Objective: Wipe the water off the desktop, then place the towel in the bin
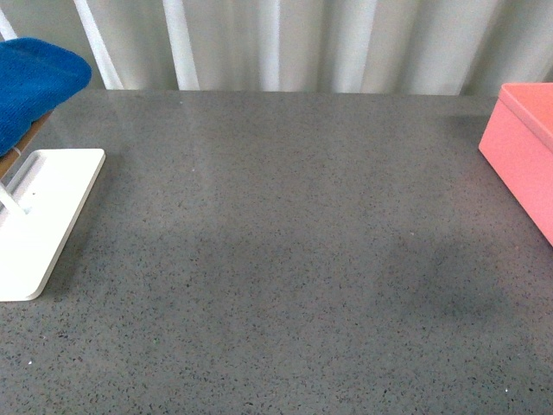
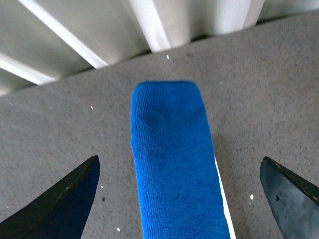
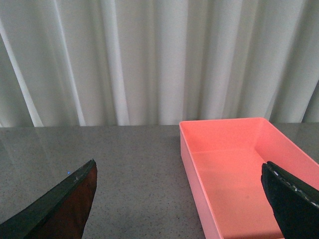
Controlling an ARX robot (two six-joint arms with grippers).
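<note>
My left gripper should next grab the towel by its draped top fold [image 1: 41,60] to wipe up the desktop water.
The blue towel [image 1: 30,86] hangs over the white stand [image 1: 43,216] at the far left of the speckled grey desktop [image 1: 285,259]. The pink bin [image 1: 527,156] stands at the right edge. Neither gripper shows in the front view. In the left wrist view my left gripper [image 2: 179,199] is open, its fingers on either side of the draped towel [image 2: 172,164] and apart from it. In the right wrist view my right gripper [image 3: 179,199] is open and empty above the desktop, the empty bin [image 3: 239,169] just ahead of it. I see no water.
White pleated curtains [image 1: 285,43] hang behind the desktop's far edge. The white stand's flat base sits at the left edge of the desktop, back from the front.
</note>
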